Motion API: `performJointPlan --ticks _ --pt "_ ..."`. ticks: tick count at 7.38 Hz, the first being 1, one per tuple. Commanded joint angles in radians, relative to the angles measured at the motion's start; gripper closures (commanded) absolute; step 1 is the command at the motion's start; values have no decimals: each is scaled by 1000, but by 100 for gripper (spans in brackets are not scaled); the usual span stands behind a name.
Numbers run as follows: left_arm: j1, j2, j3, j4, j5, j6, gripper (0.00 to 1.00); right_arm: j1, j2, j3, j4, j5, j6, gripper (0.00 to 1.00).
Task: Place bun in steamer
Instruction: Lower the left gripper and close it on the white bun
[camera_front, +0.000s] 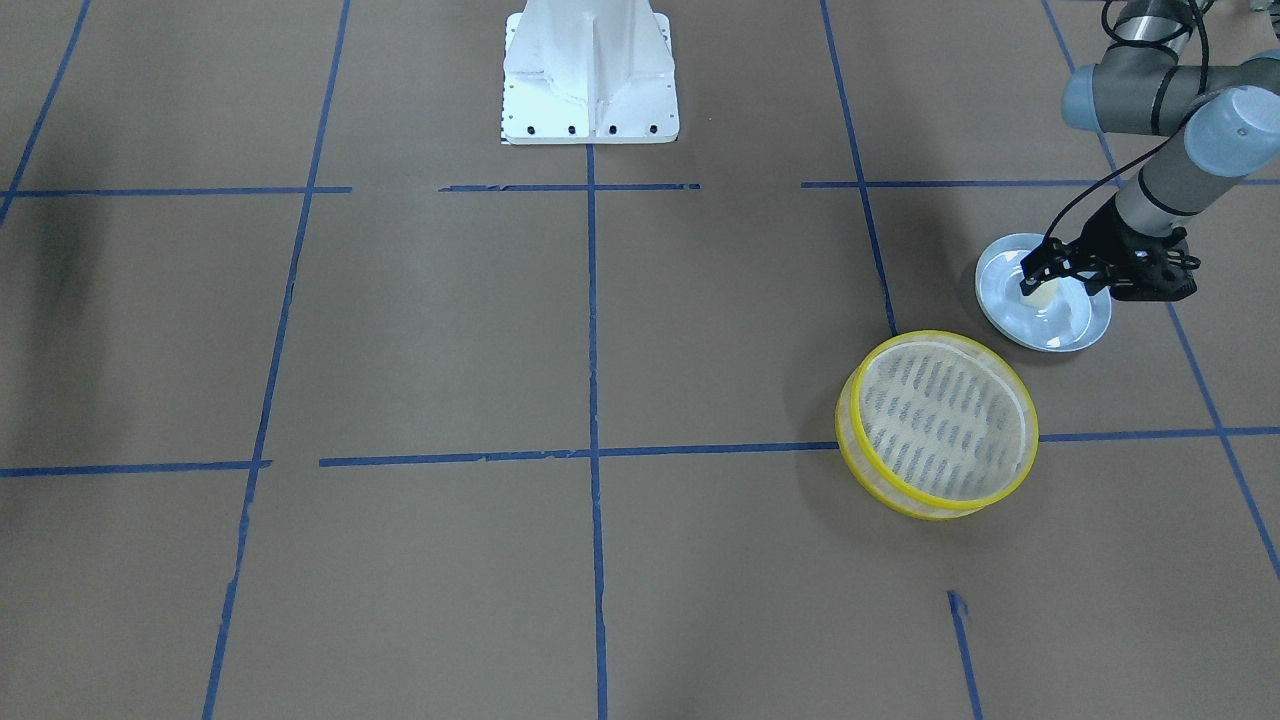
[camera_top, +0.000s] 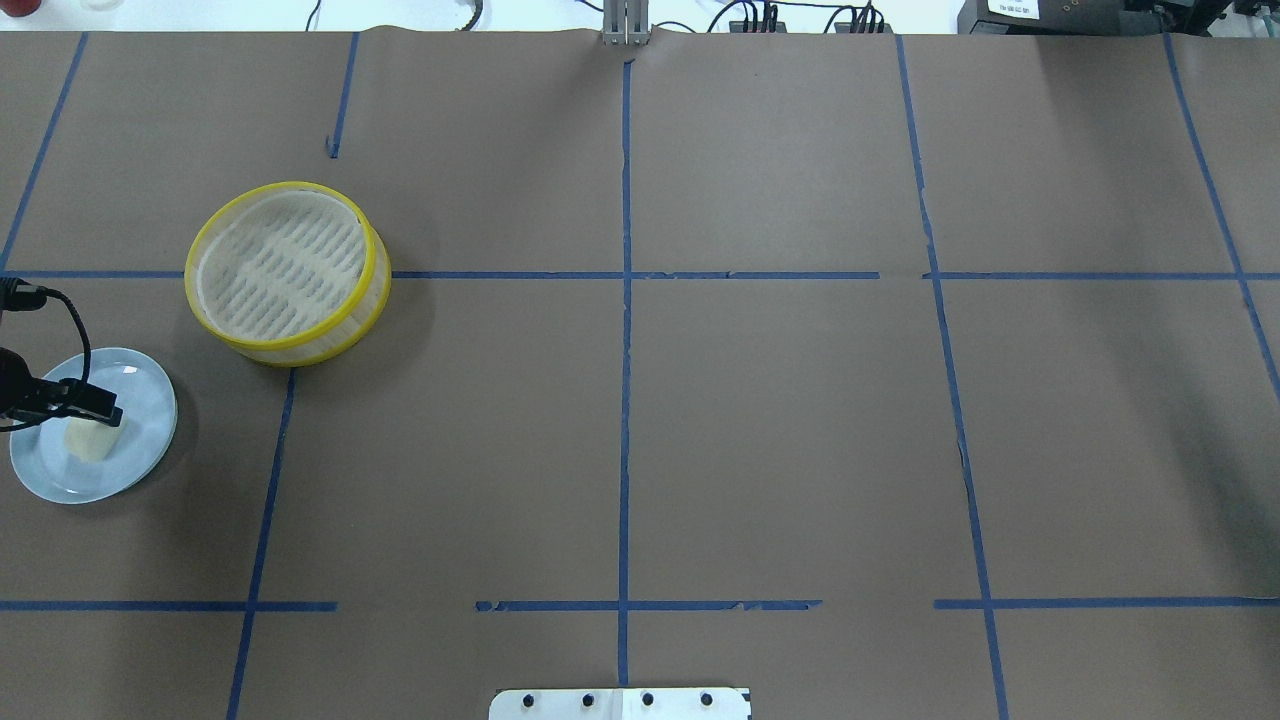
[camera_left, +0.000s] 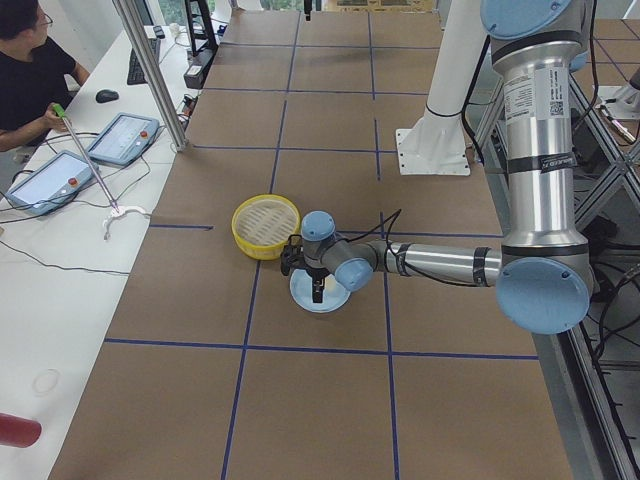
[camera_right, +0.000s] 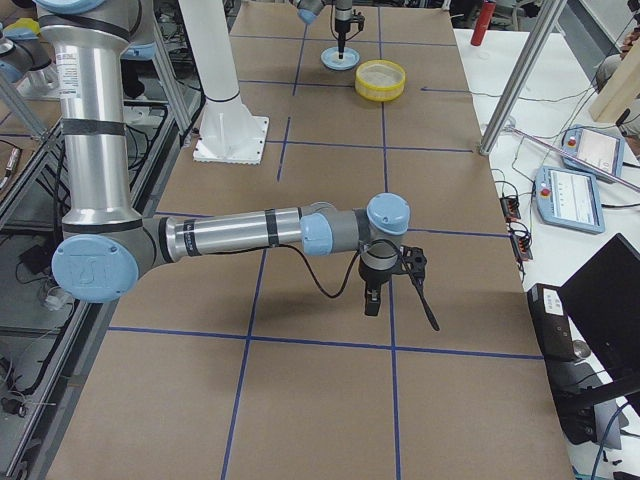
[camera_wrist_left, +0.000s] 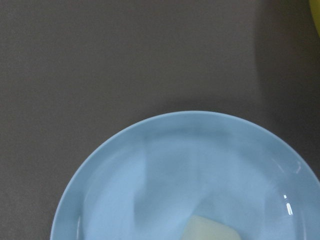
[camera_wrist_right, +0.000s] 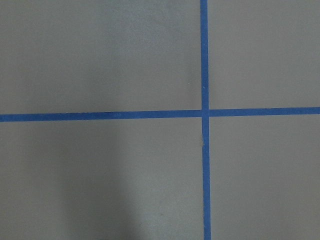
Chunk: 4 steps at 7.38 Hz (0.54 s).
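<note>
The left gripper grabs the bun (camera_front: 1042, 293) by its rounded sides next. Then the bun goes in the steamer (camera_front: 940, 420).
The bun (camera_front: 1042, 293) is a small cream-white lump on a pale blue plate (camera_front: 1060, 325). It also shows in the overhead view (camera_top: 92, 442) and at the bottom edge of the left wrist view (camera_wrist_left: 210, 231). My left gripper (camera_front: 1038, 278) is down over the plate, fingers open and straddling the top of the bun, as the overhead view (camera_top: 100, 412) also shows. The yellow-rimmed steamer (camera_front: 940, 420) stands empty next to the plate, with only a narrow gap between them. My right gripper (camera_right: 370, 293) hangs over bare table far from both; I cannot tell whether it is open or shut.
The table is brown paper with a blue tape grid. The robot's white base plate (camera_front: 590, 80) is at the table's middle edge. An operator (camera_left: 30, 75) sits at a side table with tablets (camera_left: 120, 135) beyond the steamer.
</note>
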Motion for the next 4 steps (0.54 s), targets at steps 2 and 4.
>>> performJointPlan --ticks 2,4 --pt "27 0 -7 -5 0 -5 0 -1 0 0 0 0 0 0" --pt "30 9 -12 -5 0 -7 13 0 0 0 0 0 0 0"
